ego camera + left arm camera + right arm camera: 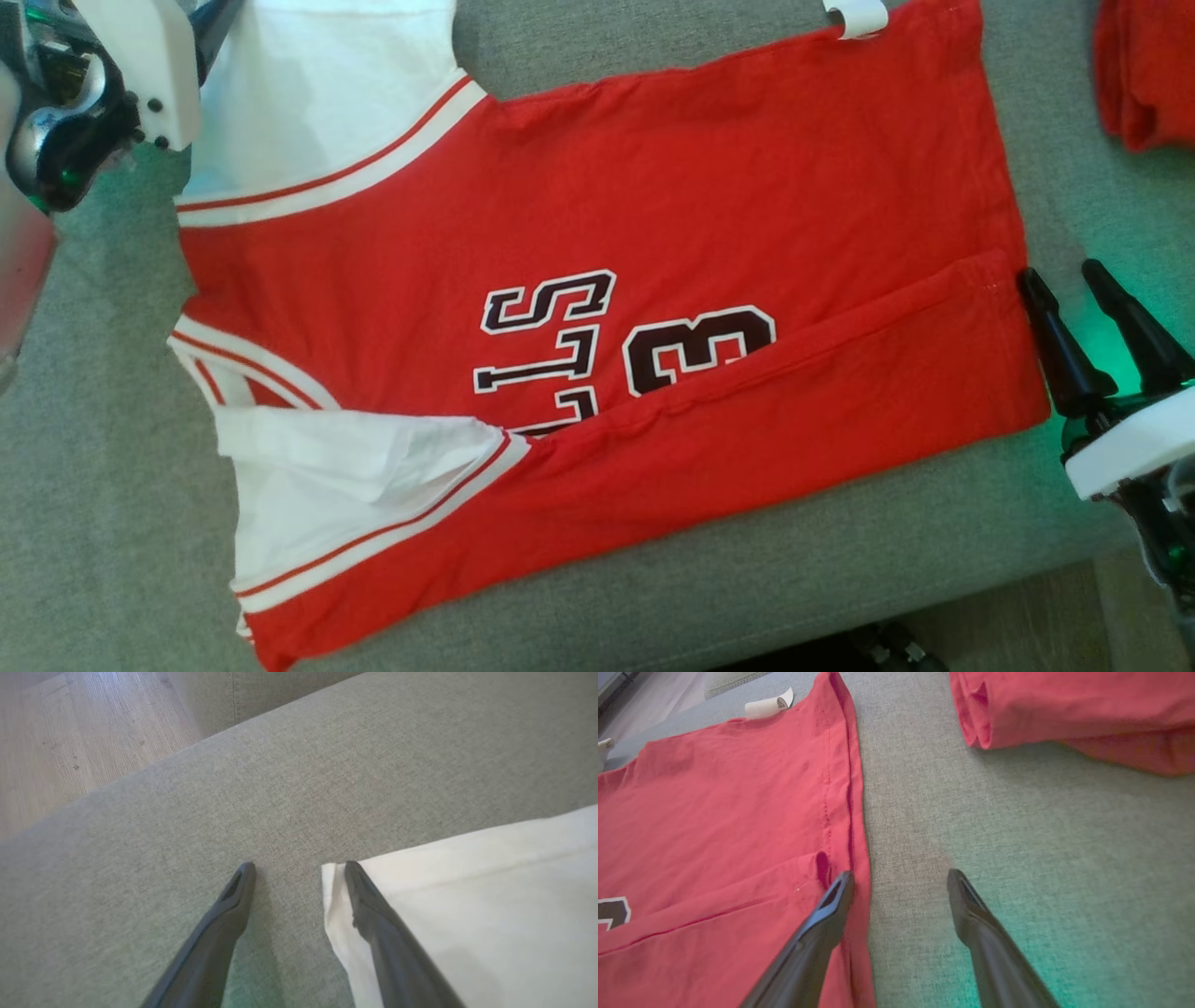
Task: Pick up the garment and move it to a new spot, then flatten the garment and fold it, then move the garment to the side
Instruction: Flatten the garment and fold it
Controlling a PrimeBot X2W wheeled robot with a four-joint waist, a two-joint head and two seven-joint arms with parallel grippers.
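I need to fold the jersey's long side over the dark numbers, so my right gripper should grab the jersey by its red hem (1018,252) (859,896) next.
The garment (597,224) is a red jersey with white sleeves and dark numbers, spread on a grey-green cushion (93,467). Its near long edge is folded over onto the front. My left gripper (300,865) is open at the far white sleeve (467,914), one finger (373,914) resting on the sleeve's corner and the other on bare cushion. My right gripper (1064,277) is open at the jersey's hem (850,812). Its left finger (831,905) lies over the hem's edge, while the other one rests on the cushion.
A second red cloth (1144,70) lies folded at the far right, close to my right gripper. A white tag (857,17) sticks out at the jersey's far edge. The cushion's front edge (934,597) runs low on the right. Wooden floor (70,742) lies beyond the cushion.
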